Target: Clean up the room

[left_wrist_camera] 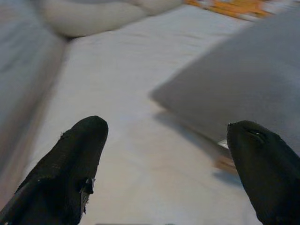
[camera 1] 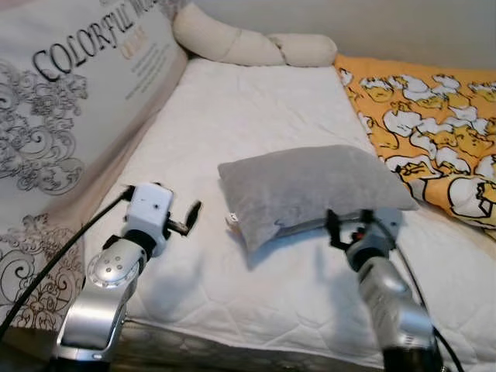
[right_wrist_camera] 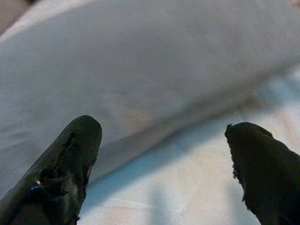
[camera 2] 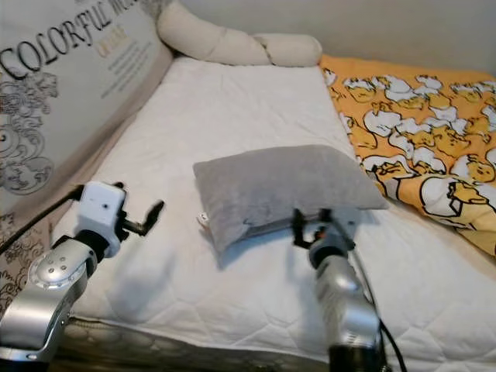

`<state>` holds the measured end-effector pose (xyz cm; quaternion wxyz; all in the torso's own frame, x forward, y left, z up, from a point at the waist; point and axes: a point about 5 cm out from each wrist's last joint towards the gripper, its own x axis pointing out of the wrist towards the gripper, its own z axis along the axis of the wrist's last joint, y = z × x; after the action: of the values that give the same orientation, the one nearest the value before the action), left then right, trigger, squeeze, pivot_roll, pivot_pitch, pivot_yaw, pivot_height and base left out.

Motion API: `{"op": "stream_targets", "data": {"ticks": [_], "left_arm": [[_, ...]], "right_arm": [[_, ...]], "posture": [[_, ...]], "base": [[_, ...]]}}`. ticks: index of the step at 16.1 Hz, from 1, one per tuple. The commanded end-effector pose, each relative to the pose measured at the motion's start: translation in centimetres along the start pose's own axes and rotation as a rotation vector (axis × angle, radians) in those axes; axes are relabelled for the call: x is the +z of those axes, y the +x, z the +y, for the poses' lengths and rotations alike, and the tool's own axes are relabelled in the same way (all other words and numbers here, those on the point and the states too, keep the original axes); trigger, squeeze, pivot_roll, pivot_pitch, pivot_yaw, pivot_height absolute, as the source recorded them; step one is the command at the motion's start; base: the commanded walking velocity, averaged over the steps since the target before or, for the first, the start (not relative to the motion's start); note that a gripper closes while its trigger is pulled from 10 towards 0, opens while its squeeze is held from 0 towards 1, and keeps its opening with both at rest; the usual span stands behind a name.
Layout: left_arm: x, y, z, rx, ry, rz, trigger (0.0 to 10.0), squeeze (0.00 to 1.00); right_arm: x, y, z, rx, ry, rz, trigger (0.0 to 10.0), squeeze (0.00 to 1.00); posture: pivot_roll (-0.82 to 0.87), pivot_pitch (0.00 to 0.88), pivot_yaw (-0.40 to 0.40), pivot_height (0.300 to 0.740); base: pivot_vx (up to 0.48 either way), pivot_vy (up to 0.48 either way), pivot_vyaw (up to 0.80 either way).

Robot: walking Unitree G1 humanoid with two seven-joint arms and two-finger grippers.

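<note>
My right gripper should next grab the pillow by its thin long edge (camera 1: 311, 226), because the pillow's plump middle (camera 1: 306, 184) is too wide for the fingers.
A grey pillow (camera 1: 310, 190) lies across the middle of the white mattress (camera 1: 256, 101), with a small white tag (camera 1: 231, 219) at its near left corner. My left gripper (camera 1: 186, 218) is open well above the sheet, a short way left of that corner and pointing toward it. In the left wrist view the pillow (left_wrist_camera: 243, 79) lies beyond and to one side of the spread fingers (left_wrist_camera: 75, 159). My right gripper (camera 1: 360, 225) is open at the pillow's near long edge. The right wrist view has that edge (right_wrist_camera: 140, 61) close ahead of the gripper (right_wrist_camera: 161, 140), with nothing between the fingers.
A yellow blanket with cartoon egg prints (camera 1: 434, 132) covers the mattress's right side, next to the pillow. A long cream bolster (camera 1: 248, 43) runs along the far end. A big printed cushion (camera 1: 70, 101) leans along the left. The mattress's front edge (camera 1: 232, 341) is just below my arms.
</note>
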<state>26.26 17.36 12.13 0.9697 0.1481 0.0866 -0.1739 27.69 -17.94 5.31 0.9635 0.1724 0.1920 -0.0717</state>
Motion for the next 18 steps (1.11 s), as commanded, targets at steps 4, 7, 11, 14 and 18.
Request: {"op": "stream_targets", "data": {"ticks": [4, 7, 11, 14, 18], "left_arm": [[1.1, 0.8, -1.8, -0.309, 0.098, -0.011, 10.0, 0.00], [1.7, 0.5, -2.6, -0.482, 0.143, -0.015, 10.0, 0.00], [1.4, -0.3, -3.0, -0.584, 0.184, 0.024, 10.0, 0.00], [1.4, -0.8, -2.7, -0.611, 0.199, 0.040, 10.0, 0.00], [1.4, -1.4, -2.4, -0.624, 0.206, 0.060, 10.0, 0.00]], "right_arm": [[1.2, 3.0, -0.1, -0.005, 0.293, 0.093, 10.0, 1.00], [2.9, 5.1, 0.8, 0.063, 0.476, 0.084, 10.0, 1.00], [2.8, 6.2, 1.3, 0.055, 0.657, 0.142, 10.0, 1.00], [2.4, 6.5, 1.9, 0.012, 0.752, 0.175, 10.0, 0.98], [2.4, 6.8, 3.2, 0.010, 0.741, 0.200, 7.7, 0.00]], "posture": [[0.00, 0.000, -0.032, 0.740], [0.01, 0.000, -0.030, 0.740], [0.03, 0.000, -0.019, 0.740], [0.06, 0.000, -0.022, 0.740], [0.07, 0.000, -0.024, 0.740]], "base": [[0.000, 0.000, 0.00], [0.000, 0.000, 0.00], [0.000, 0.000, 0.00], [0.000, 0.000, 0.00], [0.000, 0.000, 0.00]]}}
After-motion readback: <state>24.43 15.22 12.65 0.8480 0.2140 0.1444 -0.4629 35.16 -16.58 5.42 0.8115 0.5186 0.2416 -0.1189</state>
